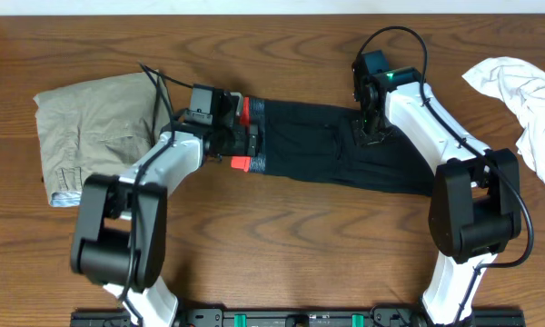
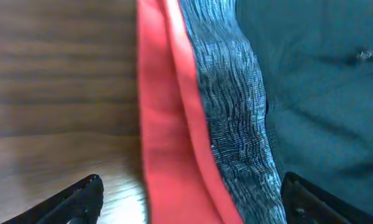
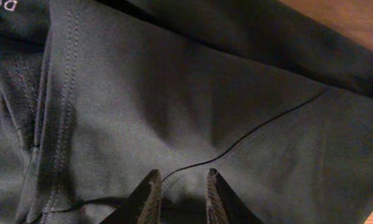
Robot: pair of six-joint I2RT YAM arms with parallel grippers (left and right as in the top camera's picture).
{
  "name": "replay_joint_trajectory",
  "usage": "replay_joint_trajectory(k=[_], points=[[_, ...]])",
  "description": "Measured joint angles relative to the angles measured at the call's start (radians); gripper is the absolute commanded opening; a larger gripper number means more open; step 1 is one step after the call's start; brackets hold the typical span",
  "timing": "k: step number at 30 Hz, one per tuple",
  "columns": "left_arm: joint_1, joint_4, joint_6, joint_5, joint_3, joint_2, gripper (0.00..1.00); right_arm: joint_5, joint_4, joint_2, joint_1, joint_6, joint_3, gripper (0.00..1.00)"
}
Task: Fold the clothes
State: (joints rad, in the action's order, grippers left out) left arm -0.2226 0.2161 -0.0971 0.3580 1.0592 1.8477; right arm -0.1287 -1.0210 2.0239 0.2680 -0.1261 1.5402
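Observation:
My left gripper needs to grab the red-trimmed waistband end (image 1: 245, 150) next and carry it over the rest of the garment. That will fold the black garment (image 1: 336, 150).
A black garment (image 1: 336, 150) with a red-trimmed waistband (image 1: 245, 109) lies flat across the middle of the table. My left gripper (image 1: 241, 138) is at its waistband end. In the left wrist view the fingers (image 2: 189, 199) are wide open and straddle the red band (image 2: 168, 124) and the grey elastic (image 2: 236, 124). My right gripper (image 1: 368, 134) is down on the upper right part of the garment. In the right wrist view its fingers (image 3: 181, 186) are close together with a small gap between them.
A folded khaki garment (image 1: 91, 127) lies at the left of the table. A crumpled white garment (image 1: 527, 91) lies at the right edge. Bare wood shows in front of the black garment.

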Motion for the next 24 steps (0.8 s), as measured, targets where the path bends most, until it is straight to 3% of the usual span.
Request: replay_joint_trajectory(k=[6, 12, 16, 17, 24], points=[[0.001, -0.032, 0.005, 0.092, 0.019, 0.060, 0.87, 0.006, 0.000, 0.000, 0.000, 0.000, 0.000, 0.23], [0.003, -0.046, 0.012, 0.252, 0.042, 0.113, 0.54, 0.018, 0.003, 0.000, 0.000, 0.000, 0.000, 0.22], [-0.002, -0.040, 0.014, 0.312, 0.040, 0.135, 0.11, 0.024, 0.003, 0.000, 0.000, 0.000, 0.000, 0.23], [-0.002, -0.038, 0.012, 0.323, 0.038, 0.143, 0.06, 0.025, 0.003, 0.000, 0.000, 0.000, 0.000, 0.23], [0.021, -0.021, 0.001, 0.365, 0.032, 0.151, 0.06, 0.026, -0.001, 0.000, 0.000, 0.000, 0.000, 0.22]])
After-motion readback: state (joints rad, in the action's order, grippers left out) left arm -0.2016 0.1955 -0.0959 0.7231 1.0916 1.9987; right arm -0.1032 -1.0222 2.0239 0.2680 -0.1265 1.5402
